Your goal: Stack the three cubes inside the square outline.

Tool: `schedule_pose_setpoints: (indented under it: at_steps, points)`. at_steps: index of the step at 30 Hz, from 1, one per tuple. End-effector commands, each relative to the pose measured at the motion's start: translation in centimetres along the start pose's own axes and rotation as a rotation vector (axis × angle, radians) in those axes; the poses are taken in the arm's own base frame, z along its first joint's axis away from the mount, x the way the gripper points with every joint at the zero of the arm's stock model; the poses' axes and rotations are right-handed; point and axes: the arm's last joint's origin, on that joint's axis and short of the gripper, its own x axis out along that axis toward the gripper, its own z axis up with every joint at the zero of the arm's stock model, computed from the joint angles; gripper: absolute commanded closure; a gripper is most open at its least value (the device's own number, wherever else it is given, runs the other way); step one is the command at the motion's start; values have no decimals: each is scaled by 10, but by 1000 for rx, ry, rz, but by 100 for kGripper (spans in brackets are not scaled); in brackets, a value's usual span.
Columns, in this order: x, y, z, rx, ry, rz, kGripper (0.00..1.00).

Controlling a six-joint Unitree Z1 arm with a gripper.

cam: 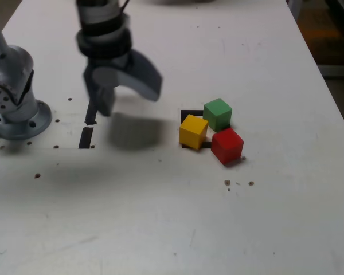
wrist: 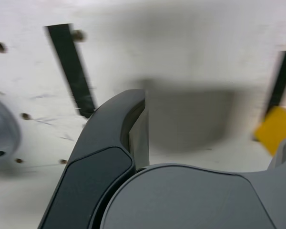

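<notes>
My gripper picks up the red cube (cam: 227, 145) by two opposite sides next, to start the stack inside the square outline (cam: 187, 115).
Three cubes cluster on the white table right of centre in the exterior view: the yellow cube (cam: 193, 131), the green cube (cam: 218, 113) behind it, and the red cube (cam: 227, 145) in front on the exterior view's right. They sit on and around the square outline (cam: 187, 115), of which only black corners show. None is stacked. My gripper (cam: 130, 102) hangs open and empty above the table, well to the exterior view's left of the cubes. In the wrist view, one dark finger (wrist: 119, 129) fills the foreground; the yellow cube (wrist: 276, 130) and an edge of the outline (wrist: 282, 78) show blurred.
Two short black tape strips (cam: 87, 129) lie just under and beside the gripper; one strip (wrist: 71, 69) shows in the wrist view. The arm's grey base (cam: 14, 112) stands at the exterior view's left edge. Small dark specks dot the table. The table's right edge (cam: 332, 97) runs past the cubes.
</notes>
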Motion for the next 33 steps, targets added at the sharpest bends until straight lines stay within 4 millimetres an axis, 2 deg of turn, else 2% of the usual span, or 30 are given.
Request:
schedule_pose_setpoints:
  at_steps: [1,8,18,25,33]
  points:
    - [-12,1,20,7,-28,-3,0]
    - [-44,-2,74,40,-67,-6,1]
    - [-63,-24,135,108,-122,-32,1]
    - [-60,-49,158,111,-105,-77,1]
    - [-38,-58,160,10,-22,-134,1]
